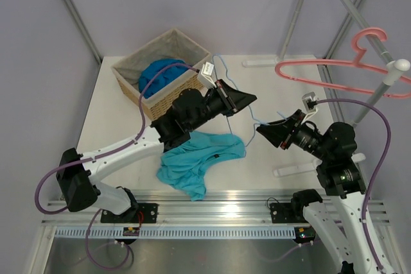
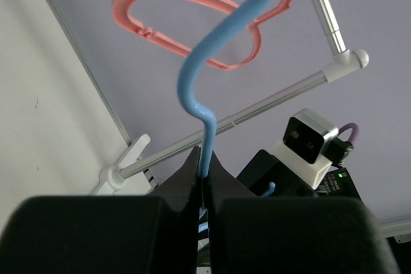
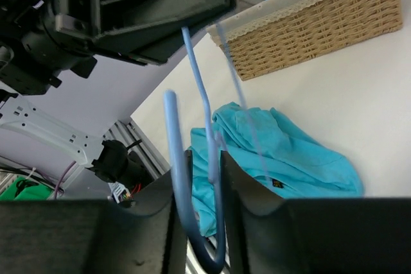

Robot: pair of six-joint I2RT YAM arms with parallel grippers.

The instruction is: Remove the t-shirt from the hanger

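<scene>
My right gripper should grab the light-blue hanger by its curved end point(image 1: 261, 124) point(image 3: 213, 192) next, so that its hook stays free to hang on the rack.
The teal t-shirt point(image 1: 199, 158) lies crumpled on the table below the grippers, off the hanger; it also shows in the right wrist view point(image 3: 289, 152). The thin light-blue wire hanger point(image 1: 221, 68) is held in the air. My left gripper point(image 1: 252, 99) is shut on its wire, which shows in the left wrist view, where the jaws point(image 2: 204, 165) pinch the wire point(image 2: 192, 75). My right gripper point(image 1: 260, 130) faces the left one. In the right wrist view its fingers point(image 3: 197, 158) stand apart, with the hanger's curved end point(image 3: 196, 68) looping between them.
A wicker basket point(image 1: 128, 68) at the back left holds a royal-blue cloth point(image 1: 159, 72). A pink plastic hanger point(image 1: 327, 65) hangs on the metal rack at the right; the rack's rail point(image 2: 257, 113) shows in the left wrist view.
</scene>
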